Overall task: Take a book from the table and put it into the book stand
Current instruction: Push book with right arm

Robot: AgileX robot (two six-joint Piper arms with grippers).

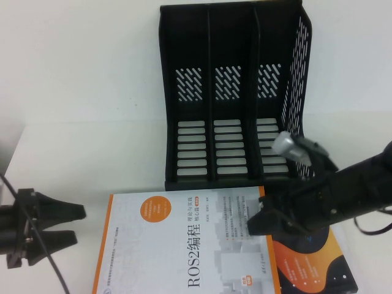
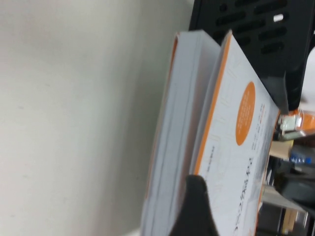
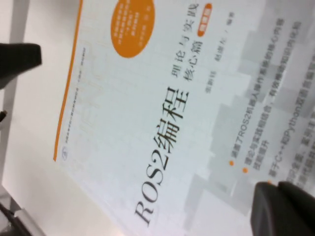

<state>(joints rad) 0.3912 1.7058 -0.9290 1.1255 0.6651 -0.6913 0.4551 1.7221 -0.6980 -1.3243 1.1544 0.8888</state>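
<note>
The book's white cover is much wider than my fingers can open, so my left gripper next needs to pinch the book across its thin orange-striped edge (image 1: 104,240) (image 2: 205,129).
A white and orange book titled ROS2 (image 1: 184,245) lies on the table at the front centre. It also shows in the left wrist view (image 2: 236,132) and the right wrist view (image 3: 162,113). The black three-slot book stand (image 1: 229,92) stands empty behind it. My right gripper (image 1: 260,222) is shut above the book's right side, holding nothing. My left gripper (image 1: 78,225) is open just left of the book, apart from it; one finger (image 2: 197,211) shows by the book's side. The cover stands slightly lifted off the pages.
A black and orange book (image 1: 312,269) lies under my right arm at the front right. The white table (image 1: 73,159) stretches left of the stand. The stand's corner (image 2: 256,29) is close behind the white book.
</note>
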